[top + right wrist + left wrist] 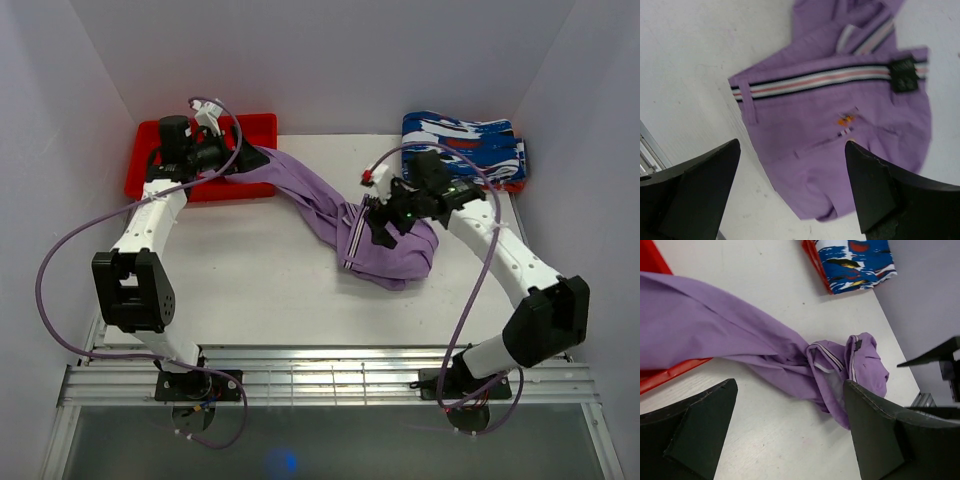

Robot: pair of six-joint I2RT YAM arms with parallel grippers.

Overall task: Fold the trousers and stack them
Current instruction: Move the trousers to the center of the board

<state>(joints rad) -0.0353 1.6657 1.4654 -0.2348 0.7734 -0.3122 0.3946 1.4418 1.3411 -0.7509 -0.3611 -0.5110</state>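
Observation:
My right gripper is going to grab the lilac trousers (310, 200) next by an end of their striped waistband. Then I can stretch them out flat to fold them.
The lilac trousers (310, 200) lie crumpled across the table. One leg runs up to the red tray (260, 125) and the waist is bunched at the centre right. My left gripper (237, 157) hovers at the tray's right end above the leg; in the left wrist view the left gripper (790, 425) is open, with bare table between its fingers and the trousers (715, 330) beyond them. My right gripper (385, 225) hangs over the waist; seen from its wrist, the right gripper (792, 185) is open above the trousers (840, 135), and their striped waistband (815, 82) lies flat below.
Folded blue-white-red patterned garments (465, 145) sit at the table's back right corner, on a red edge (815, 260). White walls close in the back and both sides. A metal rail (330, 375) runs along the near edge by the arm bases.

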